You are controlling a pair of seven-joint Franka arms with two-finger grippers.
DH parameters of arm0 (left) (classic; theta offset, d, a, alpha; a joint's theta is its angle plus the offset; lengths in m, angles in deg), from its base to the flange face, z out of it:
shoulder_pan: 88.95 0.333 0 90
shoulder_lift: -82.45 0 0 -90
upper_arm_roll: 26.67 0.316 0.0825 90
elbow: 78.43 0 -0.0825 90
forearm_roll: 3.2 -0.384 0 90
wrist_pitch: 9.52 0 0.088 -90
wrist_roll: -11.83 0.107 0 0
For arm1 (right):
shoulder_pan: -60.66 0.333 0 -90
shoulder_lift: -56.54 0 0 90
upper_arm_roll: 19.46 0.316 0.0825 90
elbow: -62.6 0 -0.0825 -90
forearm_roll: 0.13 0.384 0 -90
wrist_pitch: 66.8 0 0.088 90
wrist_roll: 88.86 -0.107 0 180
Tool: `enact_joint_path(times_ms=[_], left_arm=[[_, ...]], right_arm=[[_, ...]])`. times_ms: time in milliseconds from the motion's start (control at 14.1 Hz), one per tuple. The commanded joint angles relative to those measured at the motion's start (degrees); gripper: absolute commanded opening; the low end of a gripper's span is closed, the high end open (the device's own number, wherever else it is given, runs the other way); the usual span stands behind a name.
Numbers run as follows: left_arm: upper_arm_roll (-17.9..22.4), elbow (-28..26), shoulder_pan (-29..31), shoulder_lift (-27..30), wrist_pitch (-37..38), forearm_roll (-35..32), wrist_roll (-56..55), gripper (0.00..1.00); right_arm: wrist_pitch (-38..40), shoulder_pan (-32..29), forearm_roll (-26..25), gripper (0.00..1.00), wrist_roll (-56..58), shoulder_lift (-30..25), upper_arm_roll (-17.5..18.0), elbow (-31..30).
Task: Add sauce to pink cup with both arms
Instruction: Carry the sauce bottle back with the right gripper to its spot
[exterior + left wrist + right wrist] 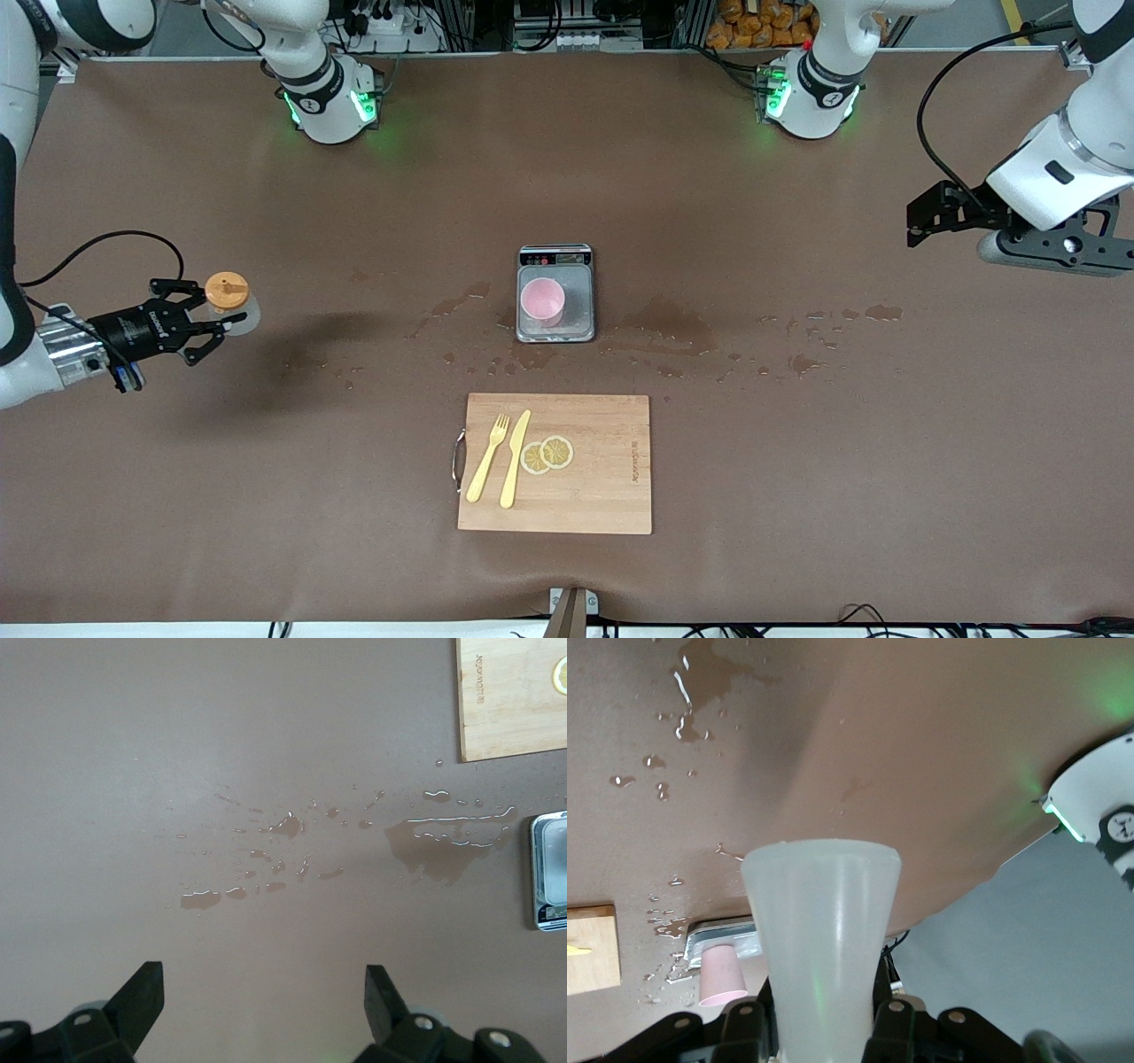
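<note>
The sauce bottle's base (pixel 246 319) (pixel 821 850) hangs tilted above the tabletop, apart from its shadow, so the right gripper needs to keep holding the sauce bottle and lower it about 16 cm first, then let go.
The sauce bottle (pixel 229 299), translucent grey-white with an orange cap, is held in my right gripper (pixel 215 320), which is shut on its body over the table's right-arm end. In the right wrist view the bottle (pixel 824 939) fills the middle, between the fingers of the right gripper (pixel 820 1028). The pink cup (pixel 542 299) stands upright on the grey scale (pixel 578 301) at the table's middle; it also shows in the right wrist view (pixel 723 976). My left gripper (pixel 921 217) is open and empty, up over the left-arm end (pixel 264 992).
A wooden cutting board (pixel 611 478) lies nearer the front camera than the scale, with a yellow fork (pixel 488 457), a yellow knife (pixel 515 459) and lemon slices (pixel 547 454) on it. Wet spills (pixel 673 326) spread beside the scale toward the left arm's end.
</note>
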State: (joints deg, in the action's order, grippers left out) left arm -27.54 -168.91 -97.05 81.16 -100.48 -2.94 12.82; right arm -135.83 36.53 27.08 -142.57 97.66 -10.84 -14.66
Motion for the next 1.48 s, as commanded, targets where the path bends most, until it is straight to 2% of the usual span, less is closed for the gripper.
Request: enact_joint_path(times_ms=[0,141,495,990,1202,1273,1343,1414], left_arm=[[-0.18,1.1,0.1,-0.56,-0.1,0.78,0.24,1.0],[-0.18,1.1,0.1,-0.47,-0.1,0.88,0.24,1.0],[-0.09,1.1,0.28,-0.73,-0.1,1.32,0.24,1.0],[-0.09,1.8,0.37,-0.73,-0.1,1.14,0.07,1.0],[-0.18,1.46,2.47,0.14,1.03,1.58,-0.02,1.0],[-0.18,1.45,2.48,0.5,1.82,1.58,-0.02,1.0],[-0.27,1.71,2.48,0.5,1.83,2.01,-0.02,1.0],[-0.18,1.8,2.48,0.41,1.75,2.98,-0.11,1.0]], right_arm=[[0.04,-4.32,1.88,0.0,7.72,4.04,0.96,-1.31],[-0.05,-5.92,2.23,0.0,12.12,7.65,0.87,-1.23],[-1.46,-8.2,2.14,0.0,18.63,12.4,0.79,-1.23],[-4.97,-9.87,1.44,0.0,20.13,15.57,0.43,-1.23],[-5.94,-10.31,1.44,0.03,23.48,16.46,0.26,-1.31],[-5.94,-10.4,1.44,0.37,23.65,16.46,0.26,-1.23],[-5.94,-10.4,1.44,0.78,23.57,16.46,0.26,-1.05],[-5.94,-9.97,1.27,1.0,23.39,16.37,0.17,-0.88]])
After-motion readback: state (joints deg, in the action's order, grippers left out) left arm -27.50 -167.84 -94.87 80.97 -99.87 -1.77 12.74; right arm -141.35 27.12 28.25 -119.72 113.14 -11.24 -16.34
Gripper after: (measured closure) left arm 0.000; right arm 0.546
